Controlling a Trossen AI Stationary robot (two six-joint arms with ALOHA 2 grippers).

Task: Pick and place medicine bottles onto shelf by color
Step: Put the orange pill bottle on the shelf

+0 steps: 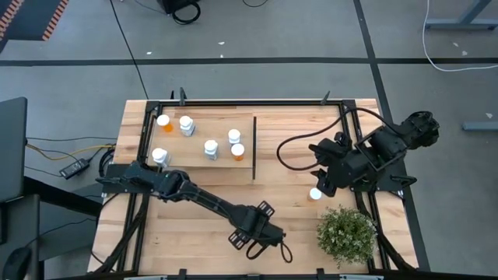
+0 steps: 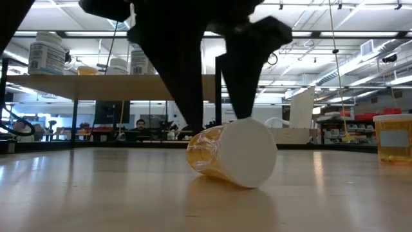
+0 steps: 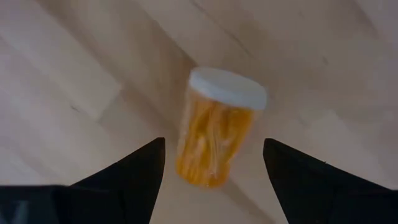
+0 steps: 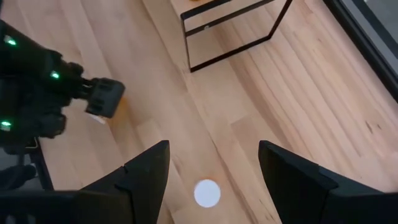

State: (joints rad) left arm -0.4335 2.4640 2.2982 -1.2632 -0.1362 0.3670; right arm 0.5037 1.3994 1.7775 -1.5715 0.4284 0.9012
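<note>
My left gripper grabs the orange medicine bottle by its orange body next, to put the bottle among the sorted bottles on the light-wood shelf.
An orange medicine bottle (image 3: 214, 127) with a white cap lies on its side on the table near the front edge; it also shows in the low view (image 2: 228, 154). My left gripper (image 3: 214, 171) is open above it, one finger on either side, touching nothing; in the high view the gripper (image 1: 257, 237) hides the bottle. My right gripper (image 4: 214, 168) is open and hovers above an upright white-capped bottle (image 4: 207, 193) at the right (image 1: 315, 194). The light-wood shelf (image 1: 198, 167) holds several upright bottles, orange (image 1: 163, 121) and white (image 1: 211, 149).
The shelf's black metal leg frame (image 1: 254, 148) stands at its right edge. A bushy potted plant (image 1: 346, 233) stands at the front right corner. A black cable (image 1: 292, 148) loops across the table by the right arm. Bare planks lie between shelf and front edge.
</note>
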